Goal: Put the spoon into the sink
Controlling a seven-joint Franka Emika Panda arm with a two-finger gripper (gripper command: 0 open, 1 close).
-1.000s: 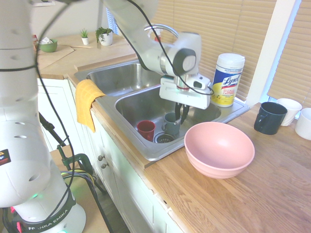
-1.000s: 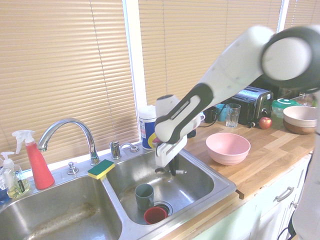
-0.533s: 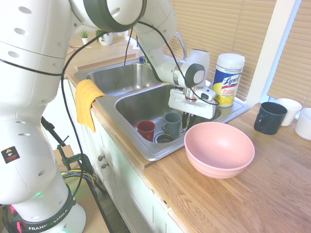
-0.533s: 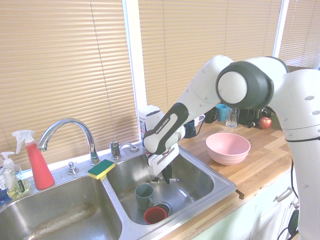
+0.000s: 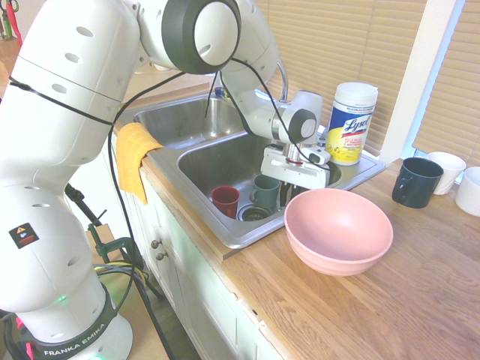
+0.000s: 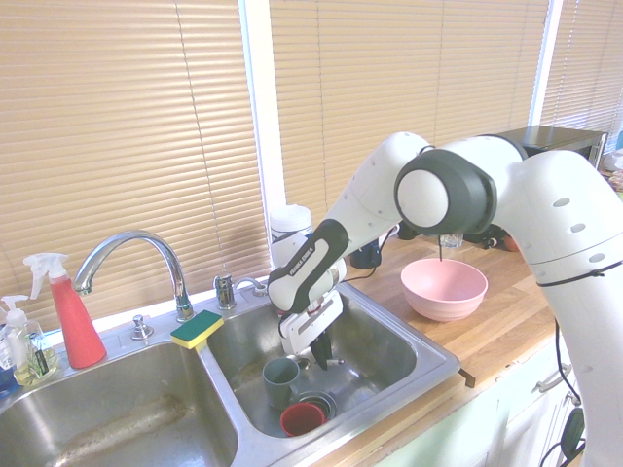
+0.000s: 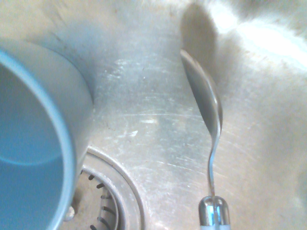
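Note:
The spoon's bowl (image 7: 203, 93) is right next to its shadow on the bottom of the basin, beside the cup. The spoon would settle there, so my gripper needs to let go of it.
My gripper (image 5: 287, 193) reaches down into the sink (image 5: 217, 161) basin that has the round drain strainer (image 5: 255, 214), close beside a grey-green cup (image 5: 264, 190). From the other side, the gripper (image 6: 319, 355) is shut on the spoon (image 6: 335, 362), low over the basin floor. In the wrist view the spoon (image 7: 205, 96) shows its dull metal bowl just above the steel bottom, with its white handle end at the frame's edge. The cup (image 7: 33, 139) and strainer (image 7: 105, 201) lie right beside it.
A red cup (image 5: 224, 200) stands next to the strainer. The pink bowl (image 5: 337, 229) sits on the wooden counter just past the basin rim. A Lysol tub (image 5: 351, 122), a faucet (image 6: 136, 248), a sponge (image 6: 197, 329) and a yellow cloth (image 5: 133, 154) ring the sink.
The gripper has dropped lower into the basin with the spoon and shifted toward the grey-green cup, bringing the spoon near the basin floor.

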